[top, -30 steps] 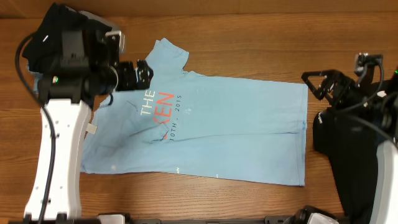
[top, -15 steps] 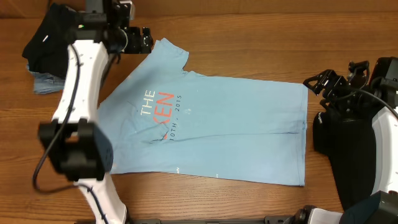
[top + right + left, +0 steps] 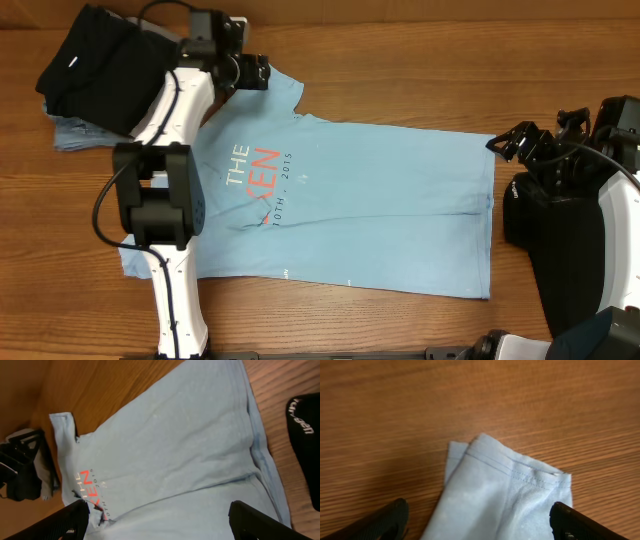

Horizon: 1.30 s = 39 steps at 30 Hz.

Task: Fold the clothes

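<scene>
The light blue T-shirt (image 3: 350, 215) needs its far side folded over its near side. My left gripper will grab it by its far sleeve (image 3: 280, 87) next.
A light blue T-shirt (image 3: 350, 215) with white and coral lettering lies spread flat on the wooden table, hem to the right. My left gripper (image 3: 252, 72) is open above the shirt's far sleeve (image 3: 510, 495), whose hemmed tip shows between the fingers in the left wrist view. My right gripper (image 3: 525, 140) is open and empty, hovering off the shirt's far right hem corner; the right wrist view looks down on the shirt (image 3: 175, 450). A folded black garment (image 3: 95, 65) with a white label lies at the far left.
Another black cloth (image 3: 545, 235) with white print lies at the right edge, also in the right wrist view (image 3: 305, 420). A bit of blue fabric (image 3: 75, 135) sticks out under the black garment at the left. Bare wood runs along the table's far side.
My left arm has swung away from the shirt's lettering up to the far sleeve. My right gripper has shifted slightly. The shirt lies as before.
</scene>
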{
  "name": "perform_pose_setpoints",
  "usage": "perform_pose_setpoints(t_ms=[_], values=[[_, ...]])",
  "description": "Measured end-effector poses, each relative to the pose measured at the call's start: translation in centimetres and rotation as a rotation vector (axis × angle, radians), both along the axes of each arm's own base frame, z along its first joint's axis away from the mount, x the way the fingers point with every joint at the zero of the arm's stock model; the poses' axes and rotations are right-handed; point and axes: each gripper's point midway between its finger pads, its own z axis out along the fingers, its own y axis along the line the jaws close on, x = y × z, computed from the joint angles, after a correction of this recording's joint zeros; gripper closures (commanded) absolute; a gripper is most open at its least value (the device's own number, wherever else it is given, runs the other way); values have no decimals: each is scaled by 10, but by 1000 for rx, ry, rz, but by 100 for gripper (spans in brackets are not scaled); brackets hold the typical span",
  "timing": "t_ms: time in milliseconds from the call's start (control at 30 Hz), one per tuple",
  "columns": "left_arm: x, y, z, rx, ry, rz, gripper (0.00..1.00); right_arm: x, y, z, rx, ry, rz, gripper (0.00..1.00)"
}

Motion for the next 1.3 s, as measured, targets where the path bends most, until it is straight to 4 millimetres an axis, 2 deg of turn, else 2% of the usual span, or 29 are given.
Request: perform_pose_setpoints(t_ms=[200, 467, 567, 667, 833, 867, 1000, 1133, 1233, 1300], values=[[6, -2, -17, 50, -10, 12, 10, -4, -3, -4, -22, 25, -10, 7], [12, 13, -36, 133, -11, 52, 13, -8, -4, -6, -29, 48, -14, 9], [11, 15, -49, 147, 8, 59, 19, -10, -4, -7, -29, 57, -14, 10], [12, 17, -53, 156, 5, 65, 37, -13, -5, -8, -35, 72, -17, 11], [12, 17, -54, 160, 7, 61, 93, -13, -9, -10, -57, 76, -24, 11], [12, 17, -54, 161, 9, 57, 96, -10, -10, -10, -63, 66, -25, 11], [5, 15, -53, 157, 46, 45, 96, 8, -20, -4, -110, -17, -35, 11], [-3, 16, -48, 161, 99, 41, 96, 35, -32, 8, -170, -141, -46, 23], [0, 16, -34, 159, 97, 40, 96, 54, -42, 9, -205, -200, -58, 27], [3, 15, -22, 157, 87, 41, 96, 64, -47, 2, -213, -205, -62, 28]])
